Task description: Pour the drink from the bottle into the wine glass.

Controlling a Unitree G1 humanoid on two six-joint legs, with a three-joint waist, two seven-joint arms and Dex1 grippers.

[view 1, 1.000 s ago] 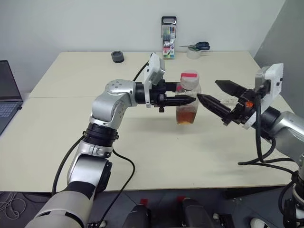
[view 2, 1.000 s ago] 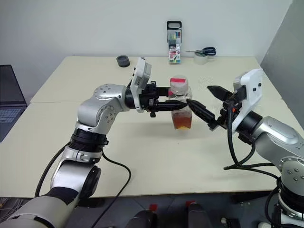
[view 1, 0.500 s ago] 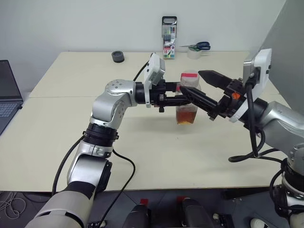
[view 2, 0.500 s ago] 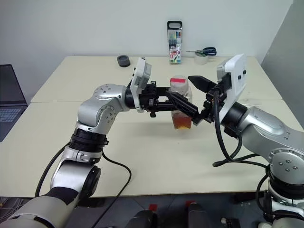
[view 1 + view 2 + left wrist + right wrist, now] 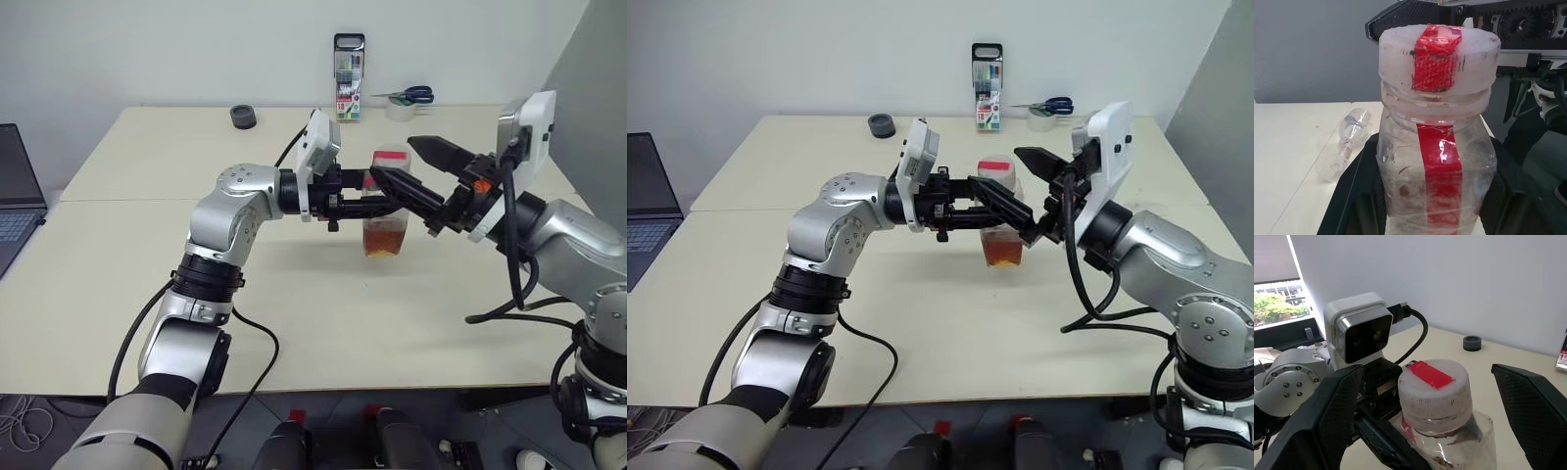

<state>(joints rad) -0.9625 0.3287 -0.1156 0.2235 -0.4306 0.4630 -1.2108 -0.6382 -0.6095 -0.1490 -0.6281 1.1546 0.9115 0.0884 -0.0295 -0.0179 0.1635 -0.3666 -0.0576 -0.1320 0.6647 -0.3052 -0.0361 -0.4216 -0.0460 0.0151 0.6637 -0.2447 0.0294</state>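
Note:
The white cap (image 5: 391,157) (image 5: 1434,389) is between the right gripper's fingertips and level with them, so the right gripper would hold it by closing now. The right gripper needs to close on it.
The bottle (image 5: 1437,161) stands upright near the table's middle, white cap (image 5: 1434,389) on and a red strip down its side. The amber drink (image 5: 384,238) fills its lower part. My left gripper (image 5: 385,203) reaches in from the left and is shut on the bottle's body. My right gripper (image 5: 393,158) comes from the right and is open, one finger on each side of the cap without touching it. The wine glass (image 5: 1347,142) appears to lie on its side on the table beyond the bottle, in the left wrist view.
A tall marker pack (image 5: 348,78), scissors (image 5: 404,95) and a tape roll (image 5: 399,111) sit along the table's (image 5: 294,313) far edge. A small black round object (image 5: 243,117) lies at the back left. A laptop (image 5: 15,196) sits off the left side.
My right gripper has swung left and up, from beside the bottle's body to astride its cap, staying open. The left gripper and the bottle have not moved.

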